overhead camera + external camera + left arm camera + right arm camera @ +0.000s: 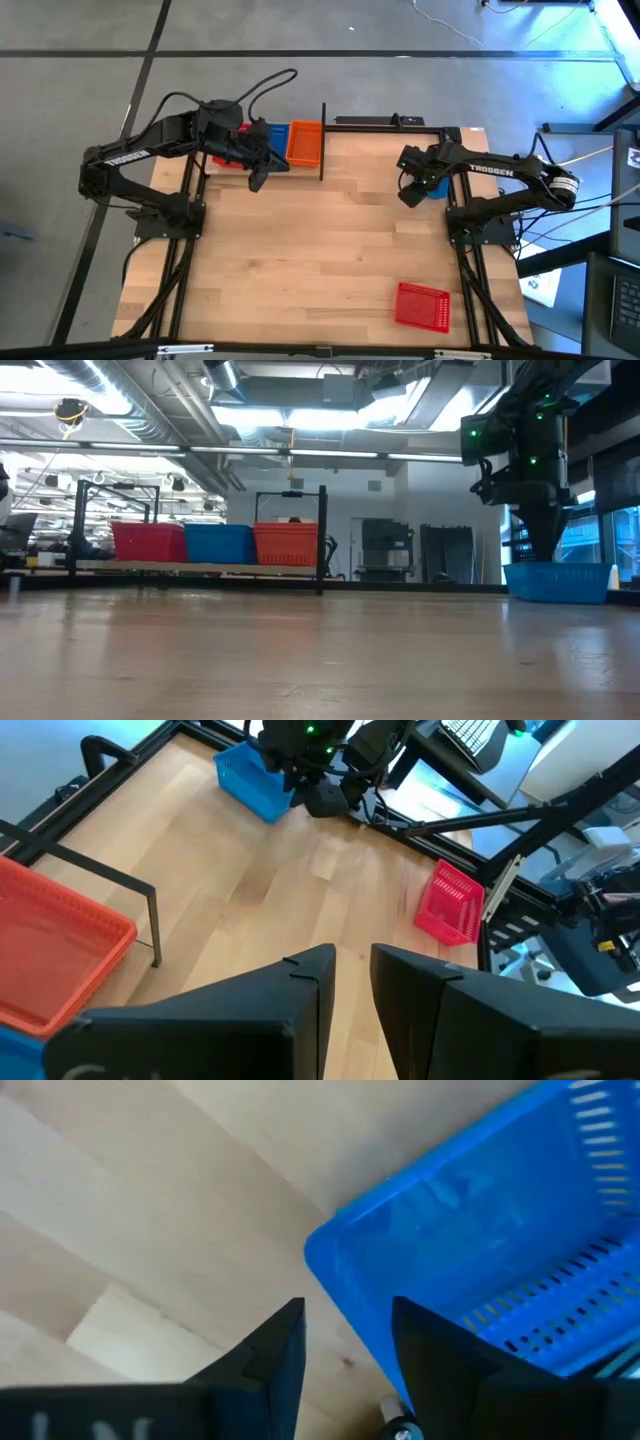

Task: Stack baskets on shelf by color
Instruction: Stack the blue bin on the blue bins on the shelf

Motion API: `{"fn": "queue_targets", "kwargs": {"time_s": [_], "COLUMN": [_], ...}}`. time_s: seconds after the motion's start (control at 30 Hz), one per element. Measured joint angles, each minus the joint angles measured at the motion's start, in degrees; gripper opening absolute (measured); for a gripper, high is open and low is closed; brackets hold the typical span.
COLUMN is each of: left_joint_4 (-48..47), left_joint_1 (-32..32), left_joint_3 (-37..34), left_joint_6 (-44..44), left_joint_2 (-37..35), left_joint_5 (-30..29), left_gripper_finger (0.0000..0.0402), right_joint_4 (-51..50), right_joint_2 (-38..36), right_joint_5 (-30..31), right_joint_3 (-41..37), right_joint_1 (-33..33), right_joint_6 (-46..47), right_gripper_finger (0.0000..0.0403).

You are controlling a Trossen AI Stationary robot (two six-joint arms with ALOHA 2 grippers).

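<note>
The loose blue basket needs to be stacked onto the shelf's blue basket, so my right gripper should next grab it by its rim near a corner (350,1315).
On the shelf (200,568) at the table's far left, red (148,542), blue (220,544) and orange (287,544) baskets stand side by side. My left gripper (258,178) (352,960) hovers just in front of them, slightly open and holding nothing. A loose blue basket (436,188) (558,582) rests on its base near the far right edge. My right gripper (345,1320) (548,555) is open directly above it, fingers either side of one wall. A red basket (422,305) (450,905) lies near the right front corner. My right gripper comes down from above at the blue basket's wall close to a corner (330,1270), one finger (430,1340) over the inside and the other (280,1350) outside. Whether either finger touches the wall cannot be told. The basket sits flat on the table.
The shelf's black upright post (322,140) stands beside the orange basket (305,142). Black frame rods run along the table's far edge (390,122). Bare wood (320,250) stretches across the middle and near left of the table.
</note>
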Motion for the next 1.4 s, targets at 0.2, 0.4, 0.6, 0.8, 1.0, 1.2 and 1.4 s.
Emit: {"fn": "queue_targets", "kwargs": {"time_s": [0.2, 0.4, 0.6, 0.8, 1.0, 1.2, 1.4], "left_joint_4": [-1.7, -3.6, -3.6, -3.9, -3.9, -4.0, -6.0], "left_joint_1": [0.0, 0.0, 0.0, 0.0, 0.0, 0.0, 0.1], "left_joint_3": [0.0, 0.0, 0.0, 0.0, 0.0, 0.0, 0.0], "left_joint_6": [0.1, 0.0, 0.0, 0.0, 0.0, 0.4, 9.8], "left_joint_2": [0.0, 0.0, 0.0, 0.0, 0.0, 0.0, 0.0], "left_joint_5": [-0.2, -0.3, -0.3, -0.3, -0.3, -0.3, -1.6], "left_gripper_finger": [0.0058, 0.0058, 0.0058, 0.0058, 0.0058, 0.0058, 0.0058], "right_joint_4": [0.9, 2.3, 6.5, 8.0, 5.7, -5.0, -15.2], "right_joint_2": [4.0, 9.1, 13.6, 15.4, 15.4, 15.5, 15.5], "right_joint_5": [-1.2, -1.1, -1.1, -0.7, -0.9, 4.4, 8.3], "right_joint_3": [0.0, 0.0, 0.0, 0.0, 3.3, 14.8, 30.1], "right_joint_1": [-1.7, -2.8, -3.0, -3.0, -1.0, 6.4, 14.9], "right_joint_6": [-2.9, -2.9, -4.6, -7.2, -13.1, -25.9, -35.1], "right_gripper_finger": [0.0149, 0.0149, 0.0138, 0.0026, 0.0004, 0.0001, 0.0]}}
